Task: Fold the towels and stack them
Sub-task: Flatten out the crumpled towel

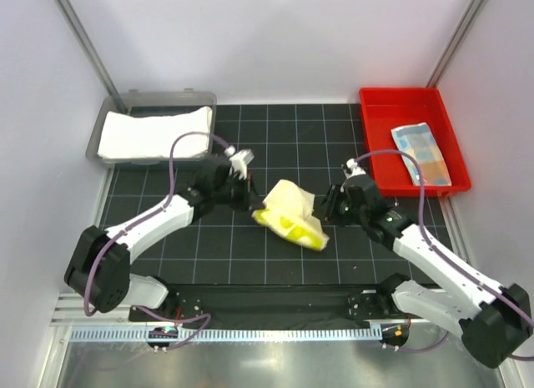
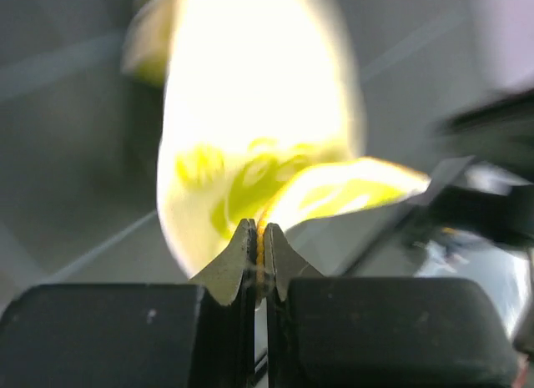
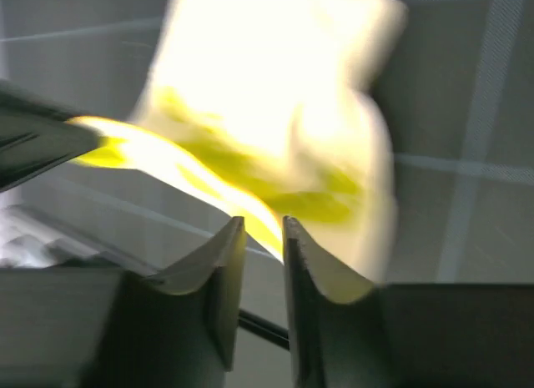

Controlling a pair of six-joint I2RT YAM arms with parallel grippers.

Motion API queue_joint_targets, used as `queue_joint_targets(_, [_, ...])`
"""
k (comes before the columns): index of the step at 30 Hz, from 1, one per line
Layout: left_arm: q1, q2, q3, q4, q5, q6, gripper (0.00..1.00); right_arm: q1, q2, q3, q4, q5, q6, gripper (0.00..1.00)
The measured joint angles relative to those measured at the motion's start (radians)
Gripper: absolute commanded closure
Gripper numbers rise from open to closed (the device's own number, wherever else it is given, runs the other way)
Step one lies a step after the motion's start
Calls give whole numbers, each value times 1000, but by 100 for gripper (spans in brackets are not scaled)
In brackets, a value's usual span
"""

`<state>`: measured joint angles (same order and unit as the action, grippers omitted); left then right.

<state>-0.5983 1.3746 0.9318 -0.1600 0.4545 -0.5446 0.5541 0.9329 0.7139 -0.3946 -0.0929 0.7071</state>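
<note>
The right gripper should pinch the pale yellow patterned towel [image 1: 290, 211] next, at the far end of the left gripper's hem, to spread the towel and fold it.
The pale yellow patterned towel [image 1: 290, 211] lies crumpled in the middle of the black grid mat, between the two arms. My left gripper [image 1: 253, 200] is at its left side, shut on a hem of the towel [image 2: 250, 113], which is pinched between the fingertips [image 2: 259, 229]. My right gripper [image 1: 324, 209] is at the towel's right side. Its jaws stand a narrow gap apart [image 3: 264, 225], and the towel's edge [image 3: 267, 96] runs in between the tips, loosely between the jaws. The rust-brown towel is out of view.
A white towel [image 1: 154, 131] lies in a grey bin [image 1: 150, 100] at the back left. A folded light-blue towel with pastel patches [image 1: 421, 152] lies in a red bin [image 1: 375, 100] at the back right. The right arm [image 2: 492, 213] shows close by in the left wrist view.
</note>
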Motion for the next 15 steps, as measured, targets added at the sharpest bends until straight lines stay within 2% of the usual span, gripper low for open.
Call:
queue_joint_targets(3, [31, 2, -194, -7, -118, -51, 100, -1, 84, -17, -93, 95, 3, 55])
queue_joint_targets(5, [28, 9, -240, -16, -147, -72, 100, 0, 124, 23, -130, 121, -35, 49])
queue_joint_targets(7, [23, 15, -239, -1, -160, -84, 100, 0, 157, 80, -154, 114, -98, 46])
queue_joint_targets(10, [26, 22, -222, 35, -184, -103, 100, 15, 192, 127, -141, 62, -196, 47])
queue_joint_targets(15, [62, 106, -146, 71, -182, -127, 100, 182, 231, 99, -146, 60, -285, 48])
